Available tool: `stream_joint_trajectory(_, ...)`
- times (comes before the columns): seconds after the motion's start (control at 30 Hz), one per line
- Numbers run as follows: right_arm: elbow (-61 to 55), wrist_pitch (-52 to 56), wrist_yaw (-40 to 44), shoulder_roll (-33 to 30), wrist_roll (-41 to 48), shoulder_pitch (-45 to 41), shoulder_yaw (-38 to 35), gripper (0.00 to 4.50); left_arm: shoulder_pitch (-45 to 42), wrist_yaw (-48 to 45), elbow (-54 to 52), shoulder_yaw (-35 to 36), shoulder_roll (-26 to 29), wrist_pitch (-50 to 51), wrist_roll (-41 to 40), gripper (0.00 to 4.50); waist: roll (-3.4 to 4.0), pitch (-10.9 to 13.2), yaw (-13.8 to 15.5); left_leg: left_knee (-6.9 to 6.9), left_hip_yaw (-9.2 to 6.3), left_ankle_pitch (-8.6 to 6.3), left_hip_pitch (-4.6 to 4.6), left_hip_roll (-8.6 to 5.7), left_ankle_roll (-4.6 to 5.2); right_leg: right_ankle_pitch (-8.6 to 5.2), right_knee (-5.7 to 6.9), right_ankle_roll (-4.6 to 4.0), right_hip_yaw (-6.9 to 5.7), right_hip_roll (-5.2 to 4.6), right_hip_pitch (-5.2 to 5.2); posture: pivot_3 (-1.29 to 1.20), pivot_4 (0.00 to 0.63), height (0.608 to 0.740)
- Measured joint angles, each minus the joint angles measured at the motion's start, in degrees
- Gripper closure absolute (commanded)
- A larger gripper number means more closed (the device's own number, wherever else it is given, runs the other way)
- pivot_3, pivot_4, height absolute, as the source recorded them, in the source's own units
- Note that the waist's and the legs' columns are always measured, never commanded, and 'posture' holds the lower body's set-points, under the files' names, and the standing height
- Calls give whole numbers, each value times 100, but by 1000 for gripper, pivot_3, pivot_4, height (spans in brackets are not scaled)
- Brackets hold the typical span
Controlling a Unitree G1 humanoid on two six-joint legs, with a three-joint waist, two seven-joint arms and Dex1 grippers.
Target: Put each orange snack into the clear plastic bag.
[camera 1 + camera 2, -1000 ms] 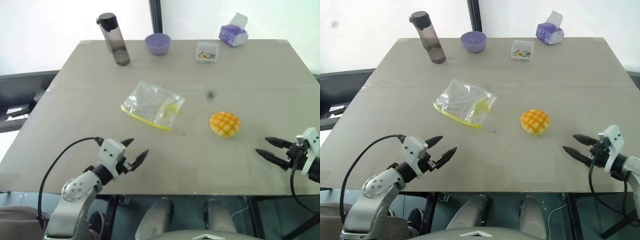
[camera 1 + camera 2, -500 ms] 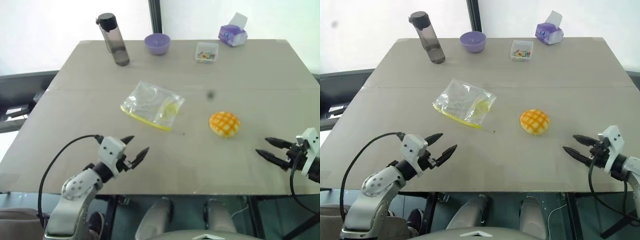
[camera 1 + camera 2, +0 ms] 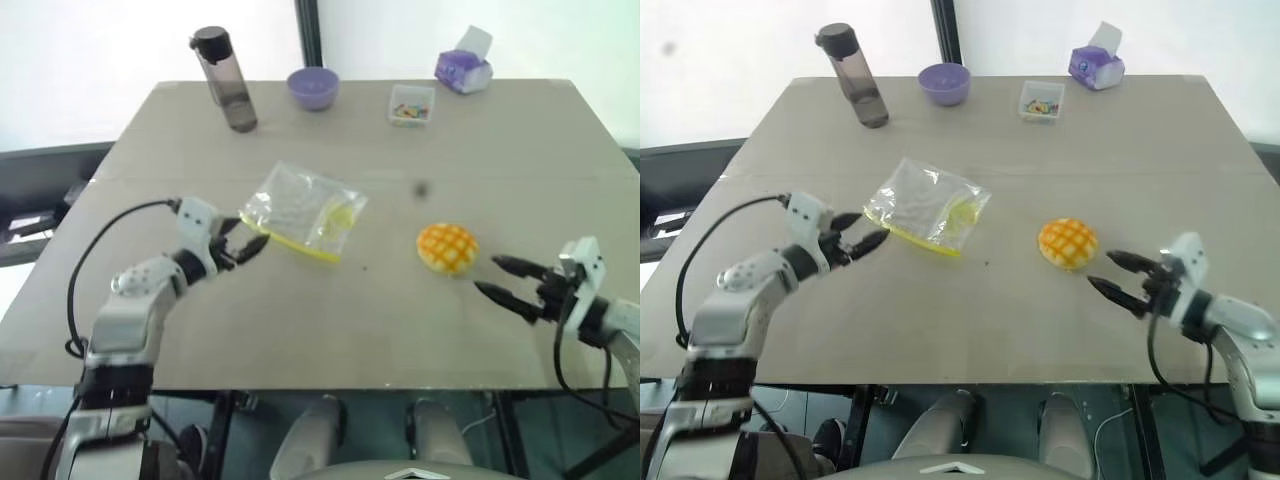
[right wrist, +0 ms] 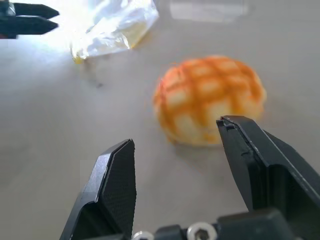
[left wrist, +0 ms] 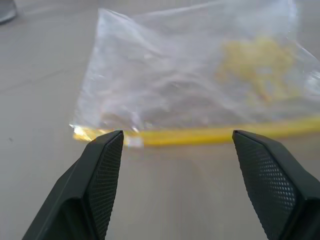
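Note:
Next, my left gripper grabs the bag by its yellow strip's slider end (image 3: 249,222), to hold the bag's opening open for the orange snack (image 3: 448,247).
The orange snack (image 3: 448,247), a domed bun with a grid on top, lies on the table right of centre. The clear plastic bag (image 3: 305,210) lies flat to its left, its yellow strip facing me. My left gripper (image 3: 245,235) is open just short of the bag's near left corner; in the left wrist view its fingers (image 5: 102,170) frame the yellow strip (image 5: 210,134) without touching it. My right gripper (image 3: 487,274) is open just right of the snack, and the snack (image 4: 210,97) sits a little beyond its fingers, not between them.
Along the table's far edge stand a dark bottle (image 3: 225,65), a purple bowl (image 3: 313,87), a small clear box of colourful bits (image 3: 413,104) and a purple tissue pack (image 3: 463,68). The tabletop (image 3: 330,320) is bare between my arms except for the bag and the snack.
My left gripper has moved from the table's near edge forward to the bag's corner. The right gripper has moved left, closer to the snack. Both stay open.

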Motion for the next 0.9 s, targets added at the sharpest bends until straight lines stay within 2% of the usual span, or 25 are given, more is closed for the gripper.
stream_joint_trajectory(0.17, -674, 285, -310, 25, 52, -428, 199, 1523, -1124, -470, 2075, -151, 6, -322, 146, 827, -14, 1, -98, 0, -7, 4, -32, 0, -7, 1, 4, -1, -2, 1, -34, 0, 150, 740)
stream_joint_trajectory(0.3, -1116, 542, -558, 57, 150, -648, 307, 1523, -2311, -711, 4249, -304, 6, -1028, 554, 827, -25, 4, -114, 24, -17, 4, -71, -5, -8, 3, 17, -4, -10, 1, -64, 0, 150, 740)
stream_joint_trajectory(0.43, -1246, 584, -653, 59, 129, -686, 397, 1523, -2845, -737, 5255, -442, -15, -1568, 907, 827, -25, 3, -120, 34, -15, 4, -70, -8, -8, 3, 31, -3, -9, 1, -63, 0, 150, 740)
stream_joint_trajectory(0.6, -1482, 659, -726, 33, 144, -660, 394, 1523, -3075, -854, 5727, -530, -47, -1792, 1133, 827, -23, 2, -123, 63, -13, -5, -59, -8, 8, 2, 78, -1, -6, 3, -59, 0, 150, 740)
stream_joint_trajectory(0.77, -1698, 758, -822, 27, 258, -665, 386, 1523, -3100, -1572, 5754, -580, -18, -1550, 1181, 827, -18, -9, -122, 71, -9, -8, -44, -9, 14, 1, 87, 0, -2, 3, -47, 0, 150, 740)
stream_joint_trajectory(0.87, -1780, 804, -818, 23, 408, -678, 381, 1461, -3055, -1942, 5625, -586, 33, -1220, 1185, 1615, -8, -20, -131, 72, -6, -8, -39, -9, 14, 1, 87, 0, 0, 3, -42, 0, 150, 740)
stream_joint_trajectory(0.9, -1782, 819, -812, -4, 438, -684, 378, 1461, -2980, -2081, 5515, -587, 41, -1089, 1184, 2023, -2, -27, -133, 72, -6, -8, -36, -9, 14, 1, 86, 0, 1, 3, -39, 0, 150, 740)
